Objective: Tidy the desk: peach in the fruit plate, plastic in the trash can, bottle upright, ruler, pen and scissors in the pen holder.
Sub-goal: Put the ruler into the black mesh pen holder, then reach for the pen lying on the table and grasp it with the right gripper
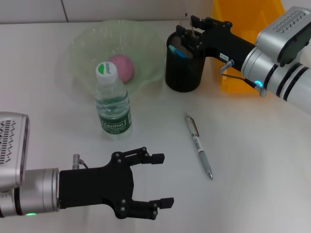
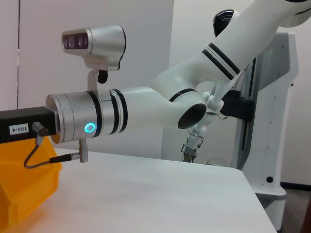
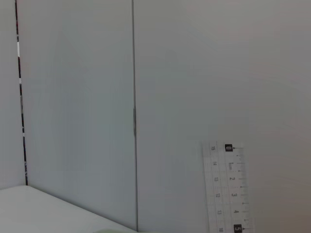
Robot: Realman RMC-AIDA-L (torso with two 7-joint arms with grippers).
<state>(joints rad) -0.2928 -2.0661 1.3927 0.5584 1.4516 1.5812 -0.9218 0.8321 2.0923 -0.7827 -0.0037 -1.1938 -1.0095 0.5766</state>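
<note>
The ruler's lower end sits inside the pen holder's rim (image 1: 172, 42) in the head view, so it is time for my right gripper to open now.
A pink peach (image 1: 121, 67) lies in the pale green fruit plate (image 1: 82, 48). A clear bottle (image 1: 112, 104) with a white cap stands upright in front of the plate. The black pen holder (image 1: 183, 68) holds a blue-handled item (image 1: 177, 50). A clear ruler (image 1: 186, 20) stands up at its rim and also shows in the right wrist view (image 3: 226, 187). My right gripper (image 1: 186, 26) hovers over the holder at the ruler. A silver pen (image 1: 198, 145) lies on the table. My left gripper (image 1: 164, 179) is open and empty at the front left. Plastic is in view.
A yellow bin (image 1: 245, 29) stands behind my right arm at the back right and also shows in the left wrist view (image 2: 22, 189). The white table (image 1: 252, 160) runs right of the pen. The left wrist view shows my right arm (image 2: 126, 114).
</note>
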